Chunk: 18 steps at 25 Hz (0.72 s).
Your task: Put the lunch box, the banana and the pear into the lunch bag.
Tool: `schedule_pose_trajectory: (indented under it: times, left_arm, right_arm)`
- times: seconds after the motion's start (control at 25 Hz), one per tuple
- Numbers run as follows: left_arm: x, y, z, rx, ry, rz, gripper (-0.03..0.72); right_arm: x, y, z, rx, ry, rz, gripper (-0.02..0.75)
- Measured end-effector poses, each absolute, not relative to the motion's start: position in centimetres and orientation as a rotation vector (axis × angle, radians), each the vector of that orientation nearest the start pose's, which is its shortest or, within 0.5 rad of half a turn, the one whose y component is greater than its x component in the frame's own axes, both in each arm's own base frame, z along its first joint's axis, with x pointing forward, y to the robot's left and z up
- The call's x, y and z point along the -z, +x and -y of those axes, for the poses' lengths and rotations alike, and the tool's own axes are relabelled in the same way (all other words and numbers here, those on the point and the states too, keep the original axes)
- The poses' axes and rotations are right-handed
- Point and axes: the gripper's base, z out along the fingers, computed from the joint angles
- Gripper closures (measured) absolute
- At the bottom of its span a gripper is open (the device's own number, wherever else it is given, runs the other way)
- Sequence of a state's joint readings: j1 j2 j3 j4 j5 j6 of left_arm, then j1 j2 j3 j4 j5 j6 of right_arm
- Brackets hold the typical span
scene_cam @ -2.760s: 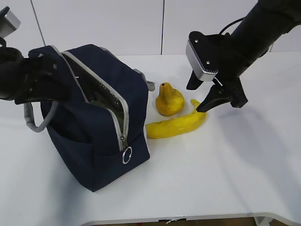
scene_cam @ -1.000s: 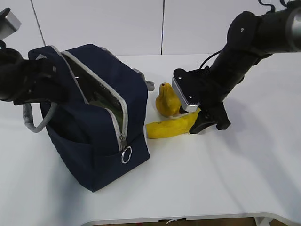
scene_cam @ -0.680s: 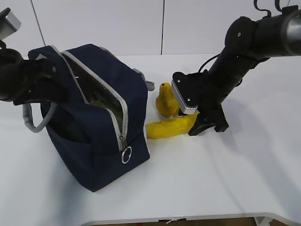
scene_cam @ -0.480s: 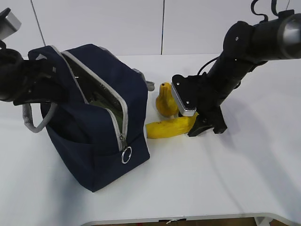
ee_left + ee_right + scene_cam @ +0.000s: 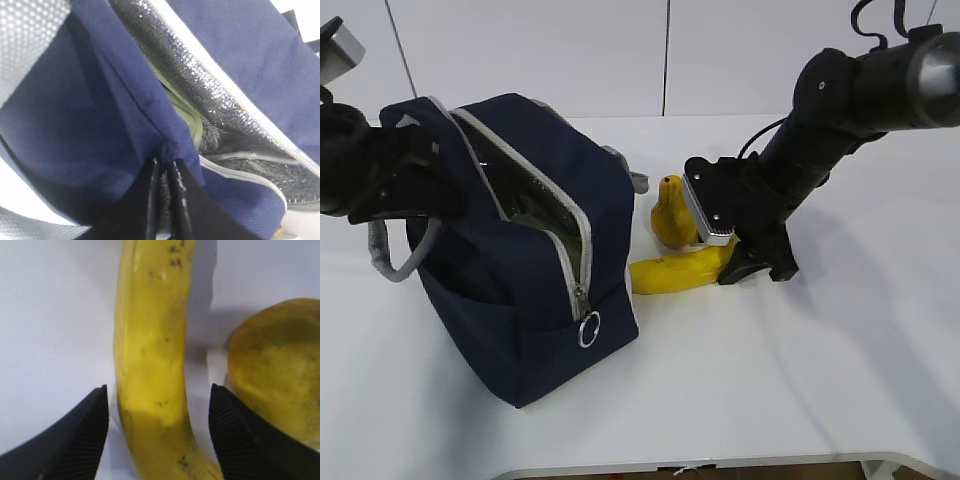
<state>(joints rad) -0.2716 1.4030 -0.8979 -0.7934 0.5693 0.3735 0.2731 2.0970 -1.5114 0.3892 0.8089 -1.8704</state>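
My right gripper grabs the banana by its curved body [image 5: 682, 270] [image 5: 152, 410] next, to pack it into the lunch bag.
The navy lunch bag [image 5: 520, 260] stands on the left with its zipper undone. My left gripper [image 5: 165, 167] is shut on the fabric edge of the lunch bag [image 5: 100, 115] and holds the mouth open. Inside, the pale green lid of the lunch box [image 5: 186, 114] shows against the silver lining. The banana [image 5: 680, 270] lies on the table right of the bag, with the pear [image 5: 670, 215] just behind it. My right gripper [image 5: 745, 262] is low over the banana's right end. It is open, and its fingers straddle the banana [image 5: 150, 340] without touching it. The pear [image 5: 277, 370] sits close beside the right finger.
The white table [image 5: 800, 380] extends in front and to the right. A grey webbing handle [image 5: 395, 260] hangs off the bag's left side. The zipper's ring pull [image 5: 588, 330] dangles at the bag's front corner.
My right gripper has come down from above onto the banana's right end and has crept slightly left over the last second. The left gripper and the bag have not moved.
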Motion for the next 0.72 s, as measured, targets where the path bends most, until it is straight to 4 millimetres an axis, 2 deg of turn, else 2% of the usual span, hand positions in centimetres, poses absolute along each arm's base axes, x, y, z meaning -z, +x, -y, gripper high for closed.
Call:
schedule_pose_trajectory:
  times: [0.32,0.4,0.56,0.72]
  left_arm:
    - [-26.36,26.52,11.02,0.749,0.111,-2.460,0.688]
    - [-26.36,26.52,11.02,0.749,0.111,-2.460,0.688]
    - [-26.36,26.52,11.02,0.749,0.111,-2.460,0.688]
    - [-26.36,26.52,11.02,0.749,0.111,-2.460,0.688]
  right_arm:
    - [-16.28,40.95,-14.06,-0.046,-2.232,-1.580,0.228]
    - [-16.28,40.95,-14.06,-0.046,-2.232,-1.580,0.265]
    - [-16.18,40.96,-14.06,-0.048,-2.234,-1.582,0.395]
    - [-16.19,40.99,-14.06,-0.045,-2.228,-1.586,0.423]
